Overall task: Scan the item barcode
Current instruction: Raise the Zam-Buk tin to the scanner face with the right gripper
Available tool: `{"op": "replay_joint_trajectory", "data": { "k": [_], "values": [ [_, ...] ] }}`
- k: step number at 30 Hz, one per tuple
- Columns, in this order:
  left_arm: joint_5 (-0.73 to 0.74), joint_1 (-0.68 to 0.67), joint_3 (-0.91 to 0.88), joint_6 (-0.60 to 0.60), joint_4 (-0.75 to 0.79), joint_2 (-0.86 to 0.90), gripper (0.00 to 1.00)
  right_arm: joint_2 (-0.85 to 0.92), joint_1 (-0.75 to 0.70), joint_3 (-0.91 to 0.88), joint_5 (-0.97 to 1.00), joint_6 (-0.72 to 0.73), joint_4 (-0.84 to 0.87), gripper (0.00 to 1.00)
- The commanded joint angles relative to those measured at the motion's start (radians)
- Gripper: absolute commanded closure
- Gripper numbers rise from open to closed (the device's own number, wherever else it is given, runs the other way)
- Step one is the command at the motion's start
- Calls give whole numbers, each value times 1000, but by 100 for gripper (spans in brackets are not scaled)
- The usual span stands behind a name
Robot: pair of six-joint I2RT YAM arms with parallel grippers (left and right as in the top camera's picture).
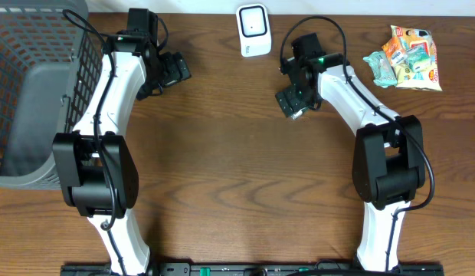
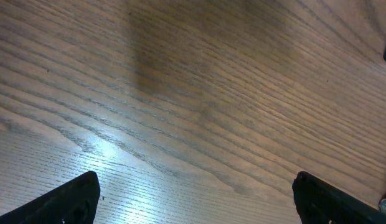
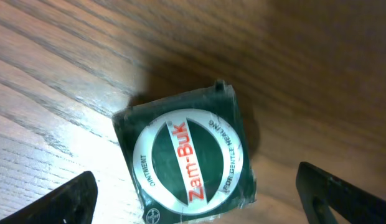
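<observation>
I should pick up the Zam-Buk box by its opposite sides next, with my right gripper. The box's broad sides then stay uncovered, so the barcode can be scanned.
The item is a small dark green Zam-Buk ointment box (image 3: 188, 158) with a white ring and red lettering. It lies label-up on the wooden table. No barcode shows on the face I see. My right gripper (image 3: 194, 191) hangs right over it, open, with both fingers clear of the box's sides. From overhead the box (image 1: 288, 105) peeks out under that gripper (image 1: 298, 95), below and to the right of the white scanner (image 1: 253, 30). My left gripper (image 2: 196, 194) is open over bare wood, and from overhead it (image 1: 175, 69) sits left of the scanner.
A pile of colourful snack packets (image 1: 407, 57) lies at the back right. A grey plastic basket (image 1: 31, 92) fills the left edge of the table. The scanner stands at the back edge between the two arms.
</observation>
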Motion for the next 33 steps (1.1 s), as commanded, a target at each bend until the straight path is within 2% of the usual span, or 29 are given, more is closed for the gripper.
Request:
{"op": "replay_joint_trajectory", "data": {
  "k": [1, 5, 6, 13, 17, 22, 25, 31, 33],
  "values": [
    [-13, 0, -10, 9, -3, -5, 2, 16, -3, 21, 11, 240, -15, 4],
    [-13, 0, -10, 9, -3, -5, 2, 15, -3, 31, 11, 551, -12, 4],
    [-13, 0, -10, 9, -4, -5, 2, 15, -3, 34, 10, 671, -6, 4],
    [-13, 0, -10, 9, -3, -5, 2, 20, 4, 30, 36, 1086, -3, 5],
    [-13, 0, -10, 9, -3, -5, 2, 58, 8, 29, 84, 1187, -1, 5],
    [-13, 0, -10, 9, -3, -5, 2, 116, 10, 29, 16, 1198, 20, 9],
    [-13, 0, -10, 9, -3, -5, 2, 140, 10, 29, -14, 1197, 17, 16],
    [-13, 0, -10, 9, -3, -5, 2, 142, 10, 29, -56, 1170, 14, 43],
    [-13, 0, -10, 9, -3, -5, 2, 142, 10, 30, -62, 1137, 25, 46]
  ]
}}
